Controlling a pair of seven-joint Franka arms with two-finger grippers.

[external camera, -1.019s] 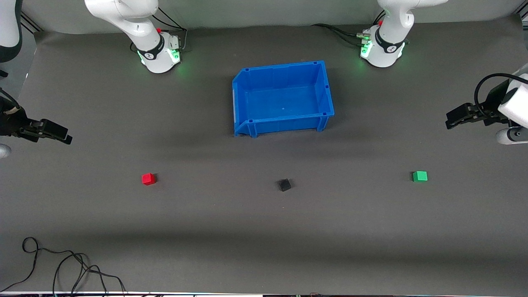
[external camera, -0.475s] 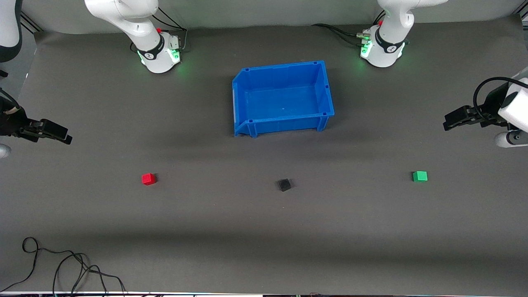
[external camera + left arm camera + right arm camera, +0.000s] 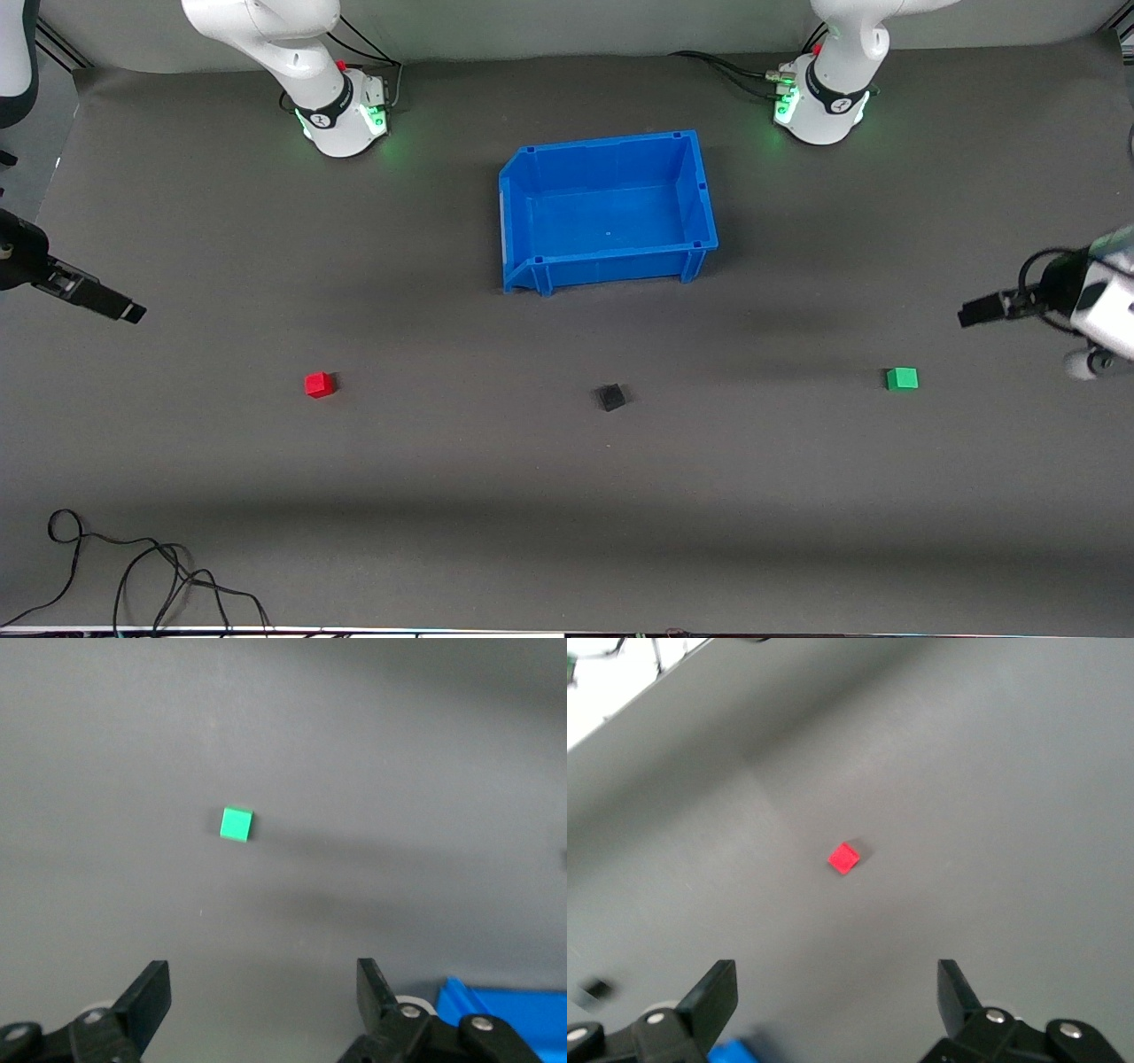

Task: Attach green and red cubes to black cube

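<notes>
My left gripper reaches the green cube (image 3: 902, 379) next and grabs its two opposite sides. One side of the green cube then stays free to meet the black cube (image 3: 610, 397).
The red cube (image 3: 319, 385) lies on the dark table toward the right arm's end. The black cube (image 3: 610, 397) lies near the middle. The green cube (image 3: 902, 379) lies toward the left arm's end. All three lie apart in a rough row, nearer the front camera than the blue bin. My left gripper (image 3: 973, 314) is open and empty in the air near the green cube, which shows in the left wrist view (image 3: 236, 824). My right gripper (image 3: 124, 311) is open and empty in the air, some way from the red cube, which shows in the right wrist view (image 3: 843, 858).
An empty blue bin (image 3: 523, 221) stands mid-table between the cubes and the arm bases; a corner of it shows in the left wrist view (image 3: 505, 1019). A loose black cable (image 3: 133, 576) lies at the table's near edge toward the right arm's end.
My left gripper has moved down toward the green cube. My right gripper has turned and shifted slightly. The cubes have not moved.
</notes>
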